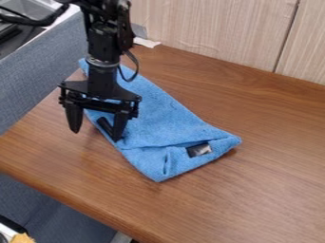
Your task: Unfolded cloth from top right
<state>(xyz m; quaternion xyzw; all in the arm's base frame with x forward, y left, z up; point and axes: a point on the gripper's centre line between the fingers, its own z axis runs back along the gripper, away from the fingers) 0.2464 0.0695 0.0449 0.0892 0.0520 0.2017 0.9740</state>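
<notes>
My gripper will grab the blue cloth [168, 124] by its loose edge next, to spread the folded layers open across the wood.
The black gripper [96, 135] hangs over the left edge of the blue cloth [168, 124], open with its two fingers well apart. One finger is over the bare wood to the left, the other over the cloth's left part. The cloth lies as a long folded strip from the upper left to the lower right, with folded layers and a dark label at its lower right end. Part of the cloth's upper left is hidden behind the arm.
The brown wooden table [266, 190] extends around the cloth, its front edge running across the lower left. A pale wood panel wall [209, 28] stands behind. Grey fabric panels [38, 76] border the left side, and a small white scrap [146, 42] lies at the back edge.
</notes>
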